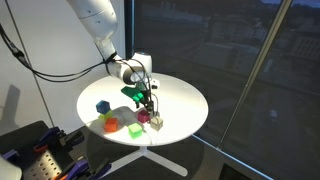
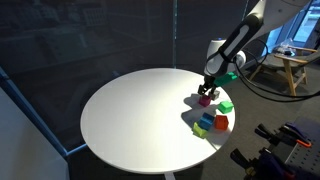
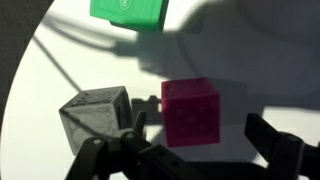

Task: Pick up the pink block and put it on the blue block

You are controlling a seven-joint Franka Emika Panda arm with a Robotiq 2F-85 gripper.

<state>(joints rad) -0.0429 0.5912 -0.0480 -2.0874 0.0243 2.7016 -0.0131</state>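
My gripper should go lower first and then close on the block, because my fingers are above the pink block (image 3: 190, 110) and would miss it if they closed now.
The pink block (image 3: 190, 110) lies on the white round table (image 1: 185, 95), a magenta cube that also shows in both exterior views (image 1: 143, 117) (image 2: 204, 99). My gripper (image 3: 195, 150) hangs just above it, open, with one dark finger on each side of the cube and nothing held. It comes down from the arm in both exterior views (image 1: 148, 104) (image 2: 207, 89). The blue block (image 1: 102, 107) sits apart near the table's edge, out of the wrist view.
A beige cube (image 3: 95, 115) stands close beside the pink block, near one finger. A green block (image 3: 128, 10) lies just beyond. An orange cube (image 1: 110, 124) and a small green cube (image 1: 134, 129) sit near the blue block. Dark glass walls stand behind the table.
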